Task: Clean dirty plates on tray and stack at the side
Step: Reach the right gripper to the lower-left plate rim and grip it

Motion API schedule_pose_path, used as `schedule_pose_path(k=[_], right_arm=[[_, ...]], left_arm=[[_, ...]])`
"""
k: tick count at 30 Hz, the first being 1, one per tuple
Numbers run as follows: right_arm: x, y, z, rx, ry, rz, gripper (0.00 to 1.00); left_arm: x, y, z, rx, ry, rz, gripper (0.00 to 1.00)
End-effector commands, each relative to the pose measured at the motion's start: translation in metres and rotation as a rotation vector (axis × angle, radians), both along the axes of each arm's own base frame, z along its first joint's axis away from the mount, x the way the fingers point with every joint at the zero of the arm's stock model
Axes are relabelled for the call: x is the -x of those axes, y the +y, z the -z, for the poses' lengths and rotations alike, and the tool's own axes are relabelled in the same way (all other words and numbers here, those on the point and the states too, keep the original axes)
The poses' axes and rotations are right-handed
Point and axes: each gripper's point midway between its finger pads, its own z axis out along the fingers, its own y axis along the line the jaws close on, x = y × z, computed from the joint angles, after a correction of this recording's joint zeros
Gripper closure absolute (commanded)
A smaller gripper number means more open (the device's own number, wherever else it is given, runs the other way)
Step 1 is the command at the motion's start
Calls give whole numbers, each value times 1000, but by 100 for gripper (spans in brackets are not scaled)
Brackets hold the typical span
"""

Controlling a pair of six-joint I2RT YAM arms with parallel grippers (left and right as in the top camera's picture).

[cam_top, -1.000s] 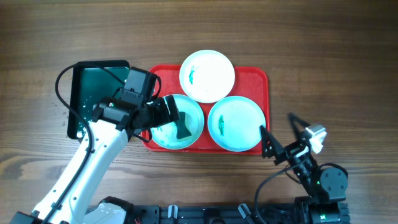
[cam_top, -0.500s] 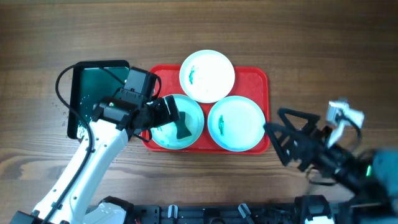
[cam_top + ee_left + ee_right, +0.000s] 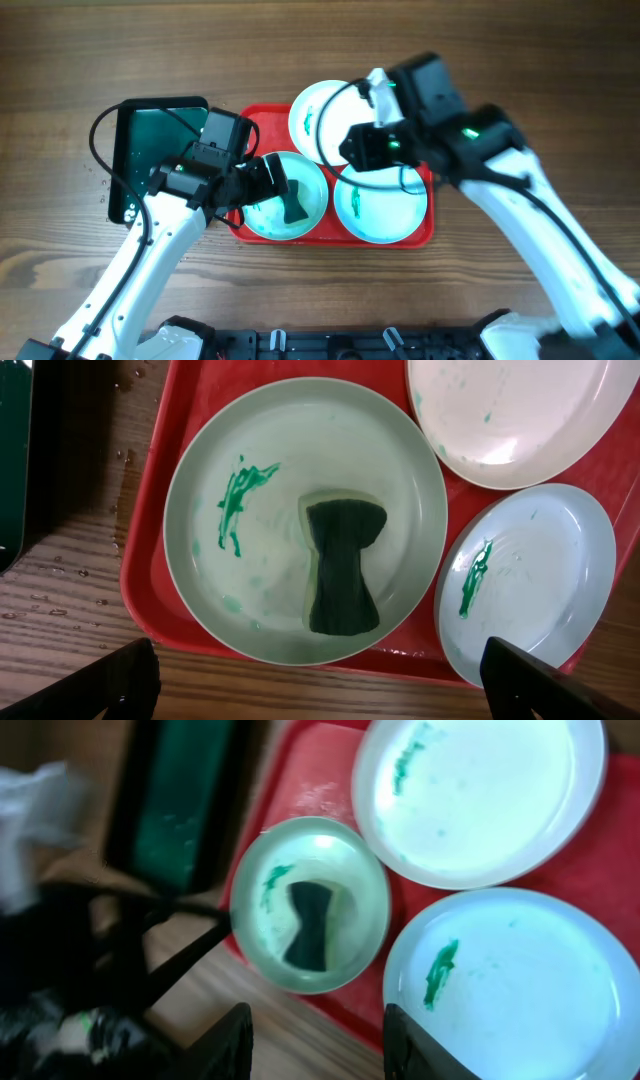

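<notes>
The left gripper grabs the dark green sponge across its narrow middle next, and the sponge's pale bottom stays free to clean the plates.
The red tray holds three plates. A white plate with a green smear lies at the back. The left turquoise plate carries a dark green sponge and a green smear. The right turquoise plate also has a green smear. My left gripper hovers wide open above the left plate's near rim, holding nothing. My right gripper hangs over the tray's middle between the white plate and the right turquoise plate, its fingers partly drawn in with nothing between them.
A smaller dark green tray with a black rim lies left of the red tray. Water drops dot the wood beside it. My right arm reaches across the tray from the right.
My right arm has swung from the table's front right up over the tray, and its jaws have narrowed. The left arm, plates and sponge have not moved.
</notes>
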Motion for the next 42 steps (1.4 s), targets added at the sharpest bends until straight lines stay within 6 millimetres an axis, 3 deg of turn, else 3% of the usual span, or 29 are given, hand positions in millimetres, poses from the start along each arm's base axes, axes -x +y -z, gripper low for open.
schedule_pose_path(k=[1, 5, 8, 12, 14, 17, 23, 26, 28, 32, 34, 36, 37, 38, 39, 40, 41, 42], right_arm=[[-17, 4, 74, 149, 155, 79, 55], [-18, 27, 152, 167, 321, 25, 54], [-16, 30, 175, 179, 360, 5, 54], [-18, 43, 182, 174, 321, -53, 54], [-21, 41, 183, 185, 305, -47, 54], [-22, 37, 191, 218, 308, -34, 58], [-21, 36, 209, 232, 341, -29, 66], [-22, 37, 209, 229, 335, -29, 69], [-24, 40, 208, 216, 331, -32, 73], [-24, 44, 210, 193, 326, -38, 74], [-22, 42, 216, 192, 333, -25, 83], [-19, 40, 220, 191, 353, 7, 87], [-18, 40, 221, 188, 356, 5, 87], [-15, 40, 222, 186, 365, 3, 87], [-14, 39, 223, 189, 369, 3, 87], [-12, 38, 225, 191, 375, 7, 87], [-11, 37, 226, 190, 389, 26, 90], [-9, 40, 225, 176, 396, 15, 94]], left_arm=[[-3, 0, -4, 3, -12, -1, 0], [-3, 0, -4, 4, -12, -1, 0], [-3, 0, -3, 3, -11, -1, 0], [-4, 0, -4, 5, -15, -1, 0], [-14, -4, -8, 20, -58, -1, 0], [-10, 2, -4, -4, -37, -9, 0], [10, 37, 39, -53, 181, -113, 0], [21, 39, 57, -14, 266, -134, 0], [21, 27, 57, 45, 274, -64, 0], [17, 24, 57, 57, 256, -56, 0], [19, 25, 60, 55, 262, -56, 0], [23, 25, 67, 56, 268, -57, 0], [22, 25, 70, 56, 263, -56, 21], [22, 24, 71, 65, 260, -54, 25], [22, 22, 70, 74, 260, -53, 17], [21, 20, 70, 86, 256, -50, 22], [12, 15, 70, 109, 228, -86, 46], [6, 10, 70, 119, 200, -87, 46]])
